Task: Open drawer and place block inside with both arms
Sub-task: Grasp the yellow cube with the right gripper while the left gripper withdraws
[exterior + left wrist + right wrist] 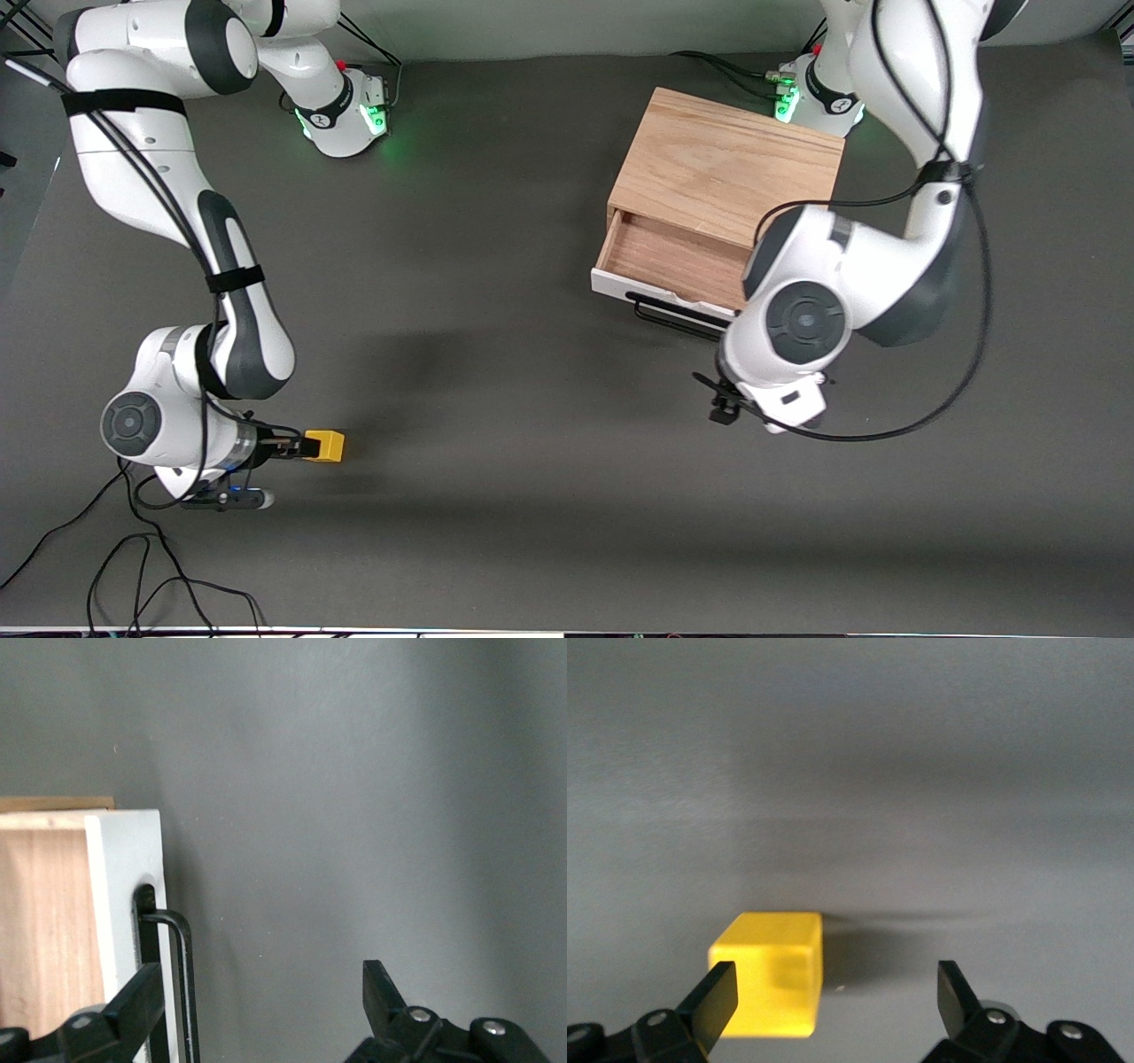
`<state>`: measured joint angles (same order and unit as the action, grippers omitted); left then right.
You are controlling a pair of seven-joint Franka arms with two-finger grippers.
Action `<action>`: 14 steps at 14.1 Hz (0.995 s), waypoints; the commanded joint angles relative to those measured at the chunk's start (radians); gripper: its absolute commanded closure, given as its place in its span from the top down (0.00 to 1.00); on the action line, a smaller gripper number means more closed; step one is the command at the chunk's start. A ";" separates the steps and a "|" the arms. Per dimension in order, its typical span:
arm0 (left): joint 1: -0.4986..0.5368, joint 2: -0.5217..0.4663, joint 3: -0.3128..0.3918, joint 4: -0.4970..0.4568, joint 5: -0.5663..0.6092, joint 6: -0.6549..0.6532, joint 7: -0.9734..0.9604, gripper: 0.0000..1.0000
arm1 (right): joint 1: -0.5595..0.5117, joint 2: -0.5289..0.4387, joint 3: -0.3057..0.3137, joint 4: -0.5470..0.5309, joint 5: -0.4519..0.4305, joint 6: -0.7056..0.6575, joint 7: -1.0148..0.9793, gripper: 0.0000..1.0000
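I will next take hold of the yellow block by its opposite sides with my right gripper. Then the block goes inside the drawer [673, 257].
The drawer [673, 257] stands pulled out of the light oak box [726, 168], showing its bare wood inside. Its white front [124, 895] and black wire handle [673, 316] face the front camera. My left gripper [261, 1001] is open at the handle's end [182, 974], with one finger [133, 1005] over the drawer front and the other over the table. In the front view the left wrist [780, 354] hides it. The yellow block [325, 446] lies on the table at the right arm's end. My right gripper [299, 448] is open and low, the block [771, 983] just inside its jaws beside one finger [713, 997].
The dark grey table [532, 443] carries only the box and block. Loose black cables [133, 567] trail by the right arm near the front edge. The two green-lit bases [354, 115] stand along the table's back edge.
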<state>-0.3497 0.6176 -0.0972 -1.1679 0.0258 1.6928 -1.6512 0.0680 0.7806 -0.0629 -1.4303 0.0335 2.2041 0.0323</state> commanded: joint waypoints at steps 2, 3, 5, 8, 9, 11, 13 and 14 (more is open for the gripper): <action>0.063 -0.129 -0.003 0.019 0.003 -0.094 0.306 1.00 | 0.015 0.002 0.011 -0.027 0.064 0.059 -0.012 1.00; 0.083 -0.162 -0.003 0.020 0.006 -0.125 0.382 1.00 | 0.028 -0.004 0.012 -0.024 0.080 0.059 -0.012 1.00; 0.113 -0.228 -0.001 0.019 0.013 -0.183 0.525 1.00 | 0.049 -0.012 0.009 -0.019 0.080 0.048 -0.014 1.00; 0.133 -0.311 0.002 0.019 0.055 -0.298 0.756 1.00 | 0.046 -0.004 0.009 -0.025 0.080 0.048 -0.017 1.00; 0.135 -0.334 0.002 0.019 0.086 -0.330 0.842 1.00 | 0.044 0.005 0.008 -0.025 0.080 0.055 -0.017 1.00; 0.138 -0.370 0.010 0.017 0.097 -0.341 0.979 1.00 | 0.039 0.009 0.003 -0.030 0.075 0.062 -0.023 1.00; 0.150 -0.397 0.037 0.019 0.095 -0.338 1.158 1.00 | 0.039 0.011 0.002 -0.044 0.078 0.063 -0.019 0.99; 0.162 -0.400 0.046 0.020 0.095 -0.337 1.265 1.00 | 0.041 0.014 0.002 -0.045 0.080 0.065 -0.017 0.82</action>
<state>-0.2046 0.2489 -0.0702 -1.1268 0.1073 1.3614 -0.5763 0.1051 0.7952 -0.0574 -1.4630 0.0831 2.2565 0.0325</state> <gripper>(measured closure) 0.000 0.009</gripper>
